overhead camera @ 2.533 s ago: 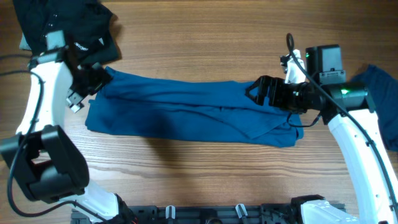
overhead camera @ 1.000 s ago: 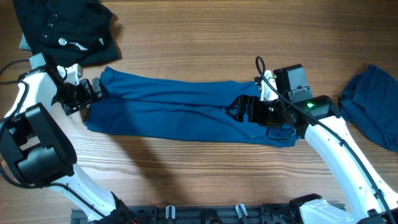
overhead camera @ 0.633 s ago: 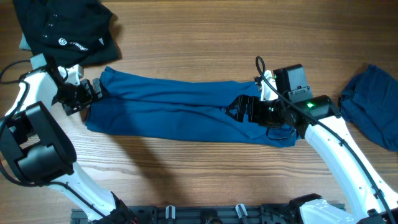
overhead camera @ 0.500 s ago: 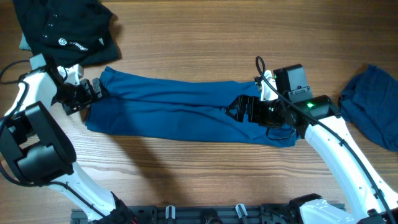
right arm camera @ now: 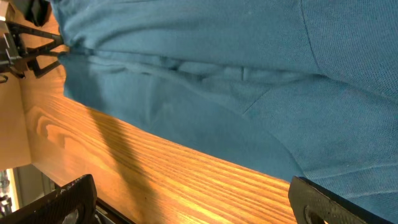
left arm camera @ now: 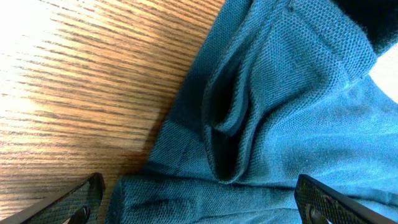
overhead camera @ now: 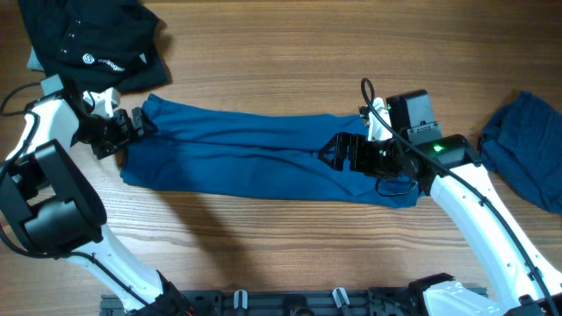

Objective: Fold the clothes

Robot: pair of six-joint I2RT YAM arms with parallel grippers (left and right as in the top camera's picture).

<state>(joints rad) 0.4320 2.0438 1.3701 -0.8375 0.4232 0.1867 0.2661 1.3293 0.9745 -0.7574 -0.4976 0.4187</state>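
Note:
My left gripper next has to fold the mid-blue garment's end over the rest, so it needs to pick up that end near the black garment.
A mid-blue garment (overhead camera: 255, 154) lies folded into a long strip across the middle of the wooden table. My left gripper (overhead camera: 133, 125) is open at the strip's left end. In the left wrist view its fingers (left arm camera: 200, 202) are spread wide over the rumpled blue fabric (left arm camera: 280, 118) and grip nothing. My right gripper (overhead camera: 334, 154) is open over the right part of the strip. In the right wrist view its fingers (right arm camera: 196, 202) span bare wood just off the edge of the blue fabric (right arm camera: 205, 56). A darker blue garment (overhead camera: 527, 145) lies bunched at the right edge.
A black garment (overhead camera: 88, 39) with a small white logo lies crumpled at the back left, close to my left arm. A black rail (overhead camera: 290, 303) runs along the table's front edge.
Since 2.5 s ago my right gripper has moved left along the strip and my left gripper has lowered and turned at the strip's left end. In the last second only the left gripper shifted slightly.

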